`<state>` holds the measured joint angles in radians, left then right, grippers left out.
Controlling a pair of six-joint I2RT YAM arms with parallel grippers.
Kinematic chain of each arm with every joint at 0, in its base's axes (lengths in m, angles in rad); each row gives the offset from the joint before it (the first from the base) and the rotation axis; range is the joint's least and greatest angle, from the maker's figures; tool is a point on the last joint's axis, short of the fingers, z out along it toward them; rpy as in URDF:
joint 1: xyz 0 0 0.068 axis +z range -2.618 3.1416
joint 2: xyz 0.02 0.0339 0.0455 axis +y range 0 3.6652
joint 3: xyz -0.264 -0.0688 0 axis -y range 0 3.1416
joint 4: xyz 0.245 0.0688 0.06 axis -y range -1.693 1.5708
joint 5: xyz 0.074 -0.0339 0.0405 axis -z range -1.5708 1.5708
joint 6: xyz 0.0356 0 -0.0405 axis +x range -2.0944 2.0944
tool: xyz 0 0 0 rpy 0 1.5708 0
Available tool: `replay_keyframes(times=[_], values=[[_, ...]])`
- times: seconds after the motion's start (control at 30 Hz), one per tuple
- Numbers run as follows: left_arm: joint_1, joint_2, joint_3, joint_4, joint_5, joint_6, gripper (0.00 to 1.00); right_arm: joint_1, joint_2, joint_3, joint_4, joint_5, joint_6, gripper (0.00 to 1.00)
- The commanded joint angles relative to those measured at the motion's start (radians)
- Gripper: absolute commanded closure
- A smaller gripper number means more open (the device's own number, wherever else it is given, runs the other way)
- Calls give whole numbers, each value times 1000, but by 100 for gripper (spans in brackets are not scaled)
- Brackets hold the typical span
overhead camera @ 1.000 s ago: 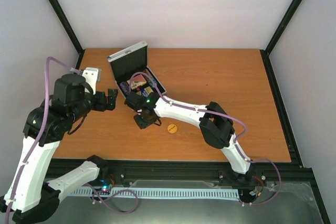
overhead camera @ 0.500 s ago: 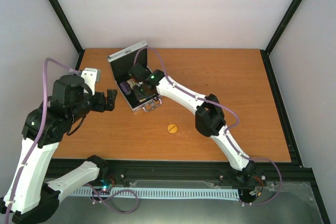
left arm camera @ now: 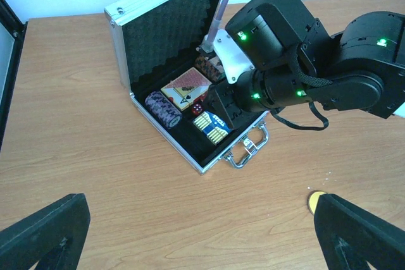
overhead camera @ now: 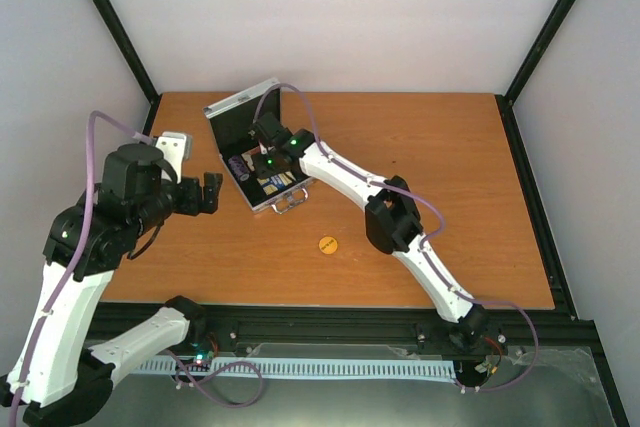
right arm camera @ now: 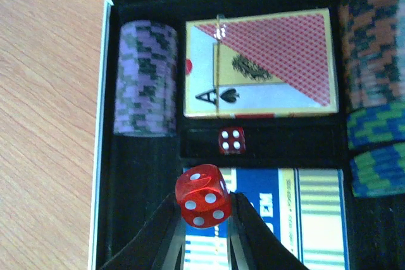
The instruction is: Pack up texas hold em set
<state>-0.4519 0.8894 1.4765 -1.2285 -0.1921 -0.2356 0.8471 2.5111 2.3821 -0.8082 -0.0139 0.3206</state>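
Note:
The red die would come down at the edge of the blue card deck if I opened now, so my right gripper needs to first lower it about 5 cm and move it about 4 cm outward to the second die's slot.
The silver case (overhead camera: 226, 109) lies open at the table's back left, lid up. Over its black tray hangs my right gripper (right arm camera: 204, 218), shut on a red die (right arm camera: 202, 197). Below it in the tray lie a second red die (right arm camera: 231, 140), a red-backed card deck (right arm camera: 259, 64), a blue card deck (right arm camera: 297, 213), a purple chip stack (right arm camera: 148, 77) and orange and blue chip stacks (right arm camera: 376, 112). The orange round button (overhead camera: 328, 244) rests on the table in front of the case. My left gripper (overhead camera: 208, 192) stays open left of the case, holding nothing.
The case's handle (left arm camera: 248, 149) points toward the near edge. A white camera mount sits on my left arm's wrist. The right arm (overhead camera: 345, 179) reaches diagonally across the table's middle.
My right gripper has travelled from the table in front of the case, near the orange button, up and back over the open tray, carrying the red die. The left arm has not moved.

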Motion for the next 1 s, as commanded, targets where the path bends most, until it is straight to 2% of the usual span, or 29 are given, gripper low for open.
replay_keyframes(times=[0.0,0.57,0.97], values=[[-1,12,-1,-2,-6,-9,0,-2,42,51,75,-7,-19,91],[-1,37,-23,-7,-2,-21,0,-56,123,61,146,-26,0,91],[-1,66,-35,25,9,-22,0,-75,159,72,131,-75,-7,89]])
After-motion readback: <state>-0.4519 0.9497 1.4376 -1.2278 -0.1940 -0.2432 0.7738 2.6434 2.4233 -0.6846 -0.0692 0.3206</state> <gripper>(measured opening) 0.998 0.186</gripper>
